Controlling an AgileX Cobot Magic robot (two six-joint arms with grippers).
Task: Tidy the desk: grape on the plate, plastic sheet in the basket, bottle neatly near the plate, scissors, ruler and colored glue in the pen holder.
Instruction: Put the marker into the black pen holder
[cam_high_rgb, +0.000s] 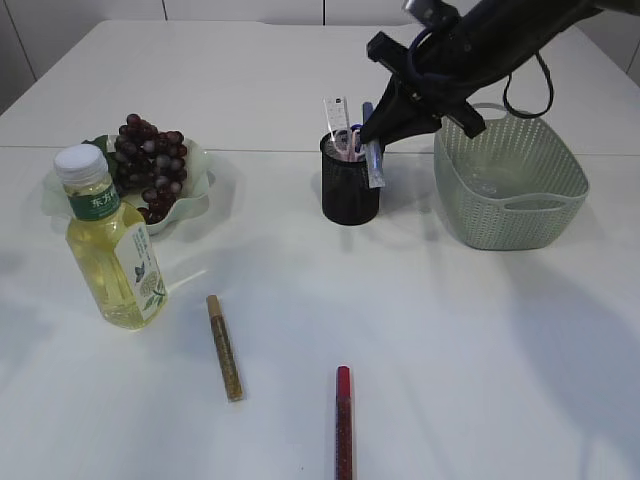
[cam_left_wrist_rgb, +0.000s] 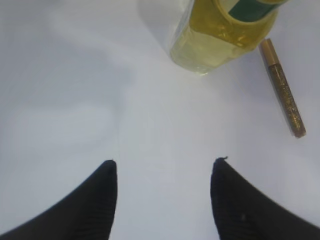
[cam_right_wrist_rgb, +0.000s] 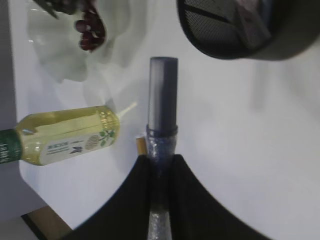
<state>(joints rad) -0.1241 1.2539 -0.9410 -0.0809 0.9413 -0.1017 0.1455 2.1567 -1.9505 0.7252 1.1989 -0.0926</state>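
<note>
The blue glue stick (cam_high_rgb: 372, 160) hangs outside the pen holder's rim, so it's too early for my right gripper to let go. It should first move about 11 cm across, toward the pen holder's opening (cam_high_rgb: 346, 144), and about 1 cm down, until the stick's lower end is inside the opening.
My right gripper (cam_high_rgb: 385, 120) is shut on a blue colored glue stick (cam_high_rgb: 372, 160), which hangs tilted against the right rim of the black mesh pen holder (cam_high_rgb: 350, 190). The right wrist view shows the stick (cam_right_wrist_rgb: 162, 100) clamped between the jaws (cam_right_wrist_rgb: 161, 160), its cap pointing towards the holder (cam_right_wrist_rgb: 220, 35). A ruler (cam_high_rgb: 335, 115) and pinkish handles stand in the holder. Grapes (cam_high_rgb: 150, 160) lie on the pale green plate (cam_high_rgb: 200, 190), with the bottle (cam_high_rgb: 112, 250) upright just in front. My left gripper (cam_left_wrist_rgb: 163, 162) is open over bare table near the bottle (cam_left_wrist_rgb: 220, 35).
A gold glue stick (cam_high_rgb: 225, 347) and a red one (cam_high_rgb: 343, 420) lie on the front of the white table. The gold stick (cam_left_wrist_rgb: 283, 90) also shows beside the bottle. A grey-green basket (cam_high_rgb: 510, 185) stands right of the holder; I cannot make out its contents.
</note>
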